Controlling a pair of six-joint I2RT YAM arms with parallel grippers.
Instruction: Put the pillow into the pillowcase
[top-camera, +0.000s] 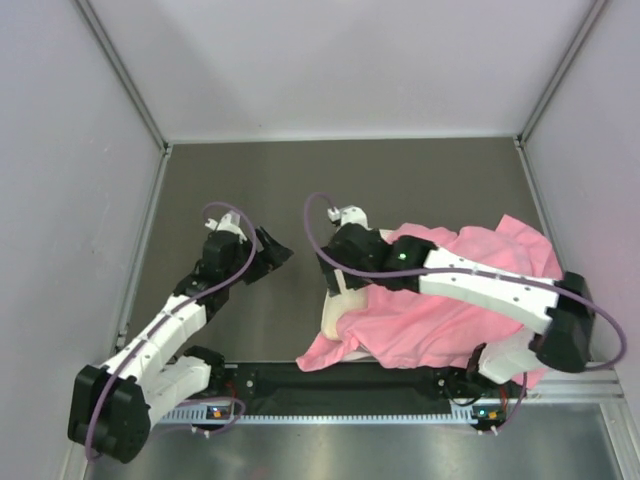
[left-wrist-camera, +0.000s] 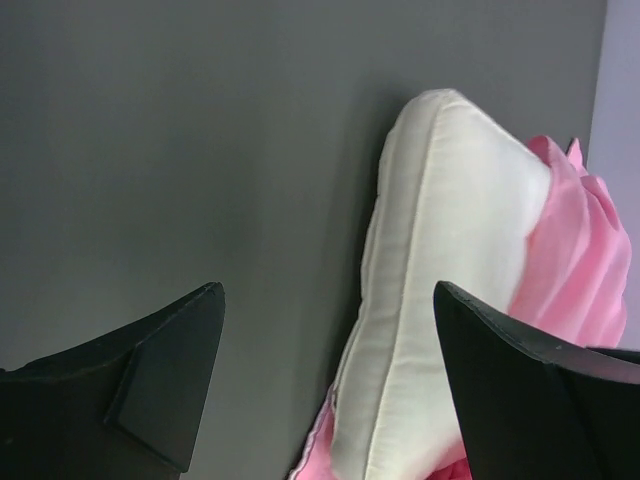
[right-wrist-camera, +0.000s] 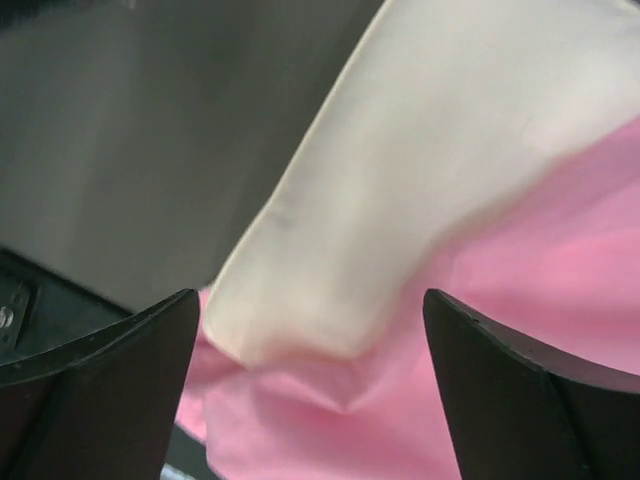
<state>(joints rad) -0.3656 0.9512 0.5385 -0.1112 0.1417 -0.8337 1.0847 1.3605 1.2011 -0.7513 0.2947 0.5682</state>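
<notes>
My right gripper grabs the pillow's end that sticks out next. The pillowcase's edge stays free for my left gripper to draw over that end.
The cream-white pillow (top-camera: 336, 310) lies near the table's front, mostly inside the pink pillowcase (top-camera: 450, 310); only its left end sticks out of the opening. My right gripper (top-camera: 335, 272) hovers open just above that bare end. In the right wrist view the pillow (right-wrist-camera: 420, 150) and pillowcase (right-wrist-camera: 520, 340) fill the space between the open fingers (right-wrist-camera: 150, 370) of my right gripper (right-wrist-camera: 310, 295). My left gripper (top-camera: 278, 255) is open and empty, left of the pillow. Its wrist view shows my left gripper (left-wrist-camera: 328, 287) facing the pillow end (left-wrist-camera: 440, 250), with pillowcase folds (left-wrist-camera: 580, 260) behind.
The dark table (top-camera: 400, 180) has metal rails along its edges and white walls (top-camera: 350, 60) on three sides. The black base bar (top-camera: 340, 380) of the arms runs just in front of the pillowcase. The right arm (top-camera: 490, 285) lies across the pillowcase.
</notes>
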